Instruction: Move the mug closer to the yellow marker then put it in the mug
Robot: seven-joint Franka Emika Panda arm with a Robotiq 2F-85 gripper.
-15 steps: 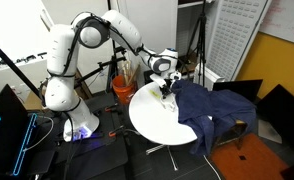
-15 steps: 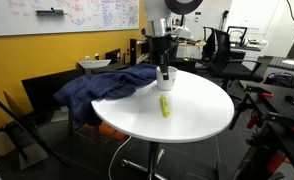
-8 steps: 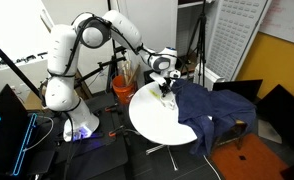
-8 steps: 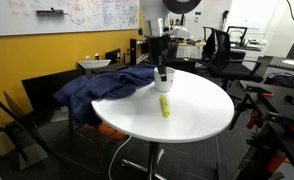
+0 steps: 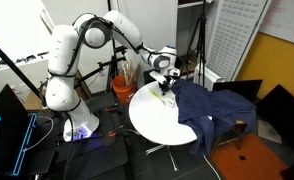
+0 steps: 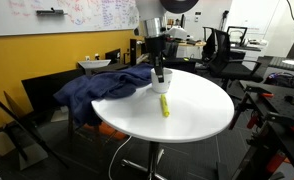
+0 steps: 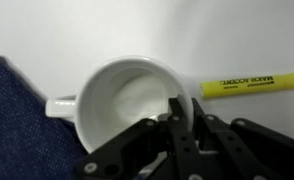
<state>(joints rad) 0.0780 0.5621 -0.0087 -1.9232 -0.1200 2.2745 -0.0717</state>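
Note:
I should open my gripper now, because the mug (image 6: 164, 80) has its base on the flat top and would stay upright on the white round table.
The pale mug (image 7: 127, 95) stands upright on the white round table (image 6: 202, 105). It is empty, with its handle pointing left in the wrist view. My gripper (image 7: 185, 118) is shut on the mug's rim, one finger inside and one outside. In an exterior view the gripper (image 6: 160, 68) reaches down onto the mug (image 6: 164, 80). The yellow marker (image 7: 252, 83) lies flat on the table just beside the mug. It also shows in an exterior view (image 6: 165, 105), a little nearer the table's front. In an exterior view the gripper (image 5: 164, 87) is at the table's far part.
A dark blue cloth (image 6: 102, 85) covers one side of the table and hangs over its edge; it also shows in an exterior view (image 5: 207, 105) and in the wrist view (image 7: 12, 125), touching close to the mug's handle. Office chairs and desks stand around the table.
The gripper with the mug has shifted very slightly; otherwise nothing visibly changed.

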